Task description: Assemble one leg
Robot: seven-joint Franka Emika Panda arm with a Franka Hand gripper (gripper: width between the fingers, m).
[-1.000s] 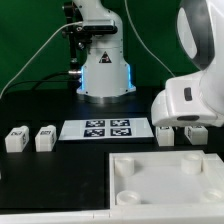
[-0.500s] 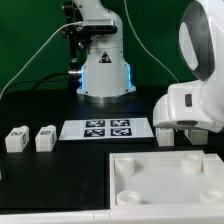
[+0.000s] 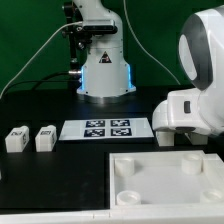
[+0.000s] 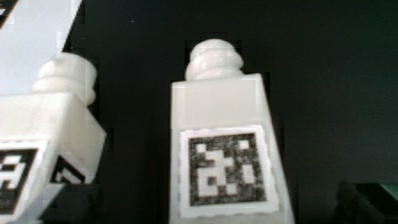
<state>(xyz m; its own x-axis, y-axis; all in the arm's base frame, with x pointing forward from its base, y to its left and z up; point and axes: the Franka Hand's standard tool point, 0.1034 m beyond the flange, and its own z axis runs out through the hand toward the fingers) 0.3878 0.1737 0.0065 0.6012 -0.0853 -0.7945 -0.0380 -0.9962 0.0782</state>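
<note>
I should close: the centre leg's tagged body (image 4: 224,175) is between my fingers in the wrist view.
In the wrist view a white leg (image 4: 222,140) lies straight below the camera, with a knob at its far end and a marker tag on its top face. A second leg (image 4: 45,120) lies beside it. My gripper (image 4: 222,200) is open, with a dark fingertip (image 4: 370,196) showing on each side of the centre leg, apart from it. In the exterior view the arm's white hand (image 3: 190,112) hangs low over these two legs (image 3: 165,137) at the exterior view's right. Two more legs (image 3: 15,139) (image 3: 44,138) lie at the exterior view's left.
The marker board (image 3: 105,129) lies in the middle of the black table. The large white square tray-like part (image 3: 140,200) with corner sockets fills the front right. The robot base (image 3: 103,70) and cables stand at the back.
The arm's hand has come down lower over the two legs at the exterior view's right. The legs and other parts have not moved.
</note>
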